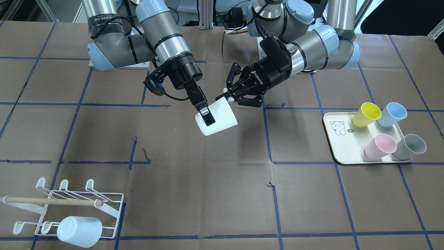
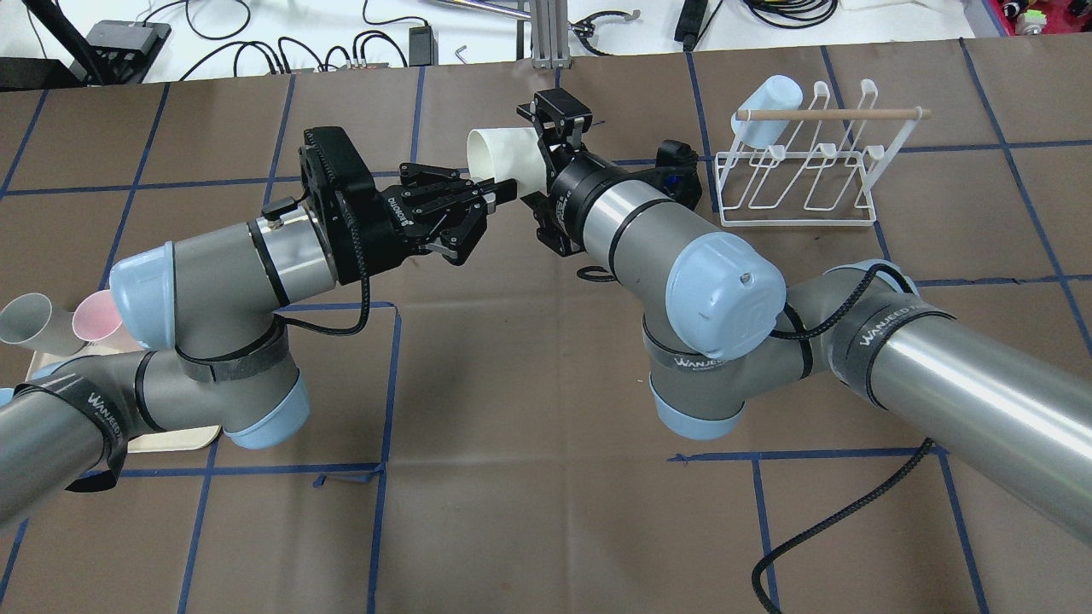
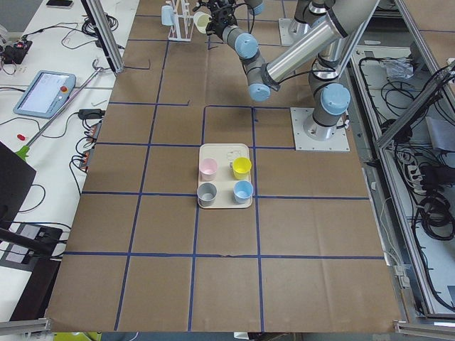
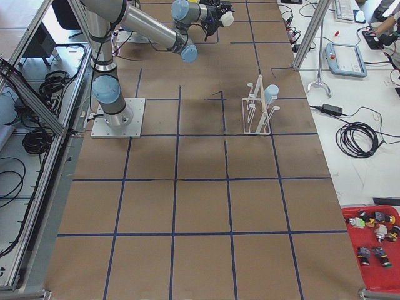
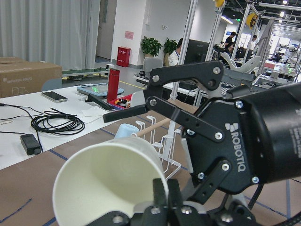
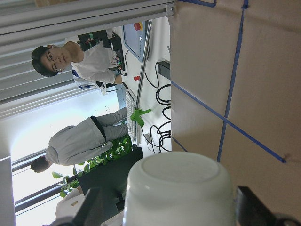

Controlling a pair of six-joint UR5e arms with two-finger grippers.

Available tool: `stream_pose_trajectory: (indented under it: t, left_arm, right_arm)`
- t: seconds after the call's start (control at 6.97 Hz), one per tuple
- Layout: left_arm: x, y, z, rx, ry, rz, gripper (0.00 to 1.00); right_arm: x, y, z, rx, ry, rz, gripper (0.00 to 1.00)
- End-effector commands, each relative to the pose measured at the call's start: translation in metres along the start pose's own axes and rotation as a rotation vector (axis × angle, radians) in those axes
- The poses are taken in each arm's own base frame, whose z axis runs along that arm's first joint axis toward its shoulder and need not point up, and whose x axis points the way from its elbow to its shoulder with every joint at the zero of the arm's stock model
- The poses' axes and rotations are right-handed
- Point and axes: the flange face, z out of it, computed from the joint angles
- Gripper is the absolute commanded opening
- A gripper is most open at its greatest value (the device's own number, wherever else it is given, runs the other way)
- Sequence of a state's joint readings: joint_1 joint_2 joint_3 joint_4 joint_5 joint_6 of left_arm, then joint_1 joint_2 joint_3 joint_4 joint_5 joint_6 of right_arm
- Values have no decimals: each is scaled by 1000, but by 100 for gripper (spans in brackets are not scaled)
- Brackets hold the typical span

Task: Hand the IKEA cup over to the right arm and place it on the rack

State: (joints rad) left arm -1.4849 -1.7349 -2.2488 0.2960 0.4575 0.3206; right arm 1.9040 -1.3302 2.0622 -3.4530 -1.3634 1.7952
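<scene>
Next, my right gripper grabs the white cup (image 1: 222, 119) by its body near the base, to take the cup over for the rack.
A white cup (image 1: 222, 119) hangs tilted above the table's middle, between both grippers. My left gripper (image 1: 226, 99) is shut on its rim, with one finger (image 5: 160, 190) inside the mouth. My right gripper (image 1: 207, 116) is open and straddles the cup's body near the base; its upper finger (image 5: 141, 101) stands clear of the cup wall. The overhead view shows the cup (image 2: 503, 153) between the left gripper (image 2: 493, 189) and the right gripper (image 2: 559, 128). The right wrist view shows the cup's base (image 6: 181, 188). The white wire rack (image 1: 110, 203) with a wooden dowel stands at the table's near-left corner in the front view.
A pale blue cup (image 1: 79, 231) hangs on the rack, which shows in the overhead view (image 2: 802, 183) to the right of the right gripper. A cream tray (image 1: 341, 149) on my left holds yellow (image 1: 366, 114), blue (image 1: 392, 114), pink (image 1: 380, 146) and grey (image 1: 411, 146) cups.
</scene>
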Motion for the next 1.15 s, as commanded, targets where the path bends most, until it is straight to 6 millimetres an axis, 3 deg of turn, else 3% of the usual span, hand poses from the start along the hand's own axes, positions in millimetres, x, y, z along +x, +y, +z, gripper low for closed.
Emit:
stream_pose_trajectory:
  t: [0.0,0.29,0.43,0.57,0.72,0.86,1.0]
  left_arm:
    - [0,0,0,0,-1,0,7]
    - [0,0,0,-1,-3,0,8]
    - [0,0,0,0,-1,0,13]
    - [-1,-3,0,2,-4,-8,34]
    - [-2,-5,-1,6,-6,-29,70]
    - [-3,-6,-2,7,-7,-41,99]
    - [-4,-7,-3,8,-12,-39,99]
  right_arm:
    - [2,1,1,-6,10,-1,89]
    - [2,1,2,-7,17,-5,62]
    - [1,1,2,-7,15,-6,53]
    - [1,1,2,-7,15,-7,45]
    - [0,1,1,-8,11,-7,39]
    - [0,1,1,-7,12,-6,35]
    - [-1,1,1,-8,9,-6,33]
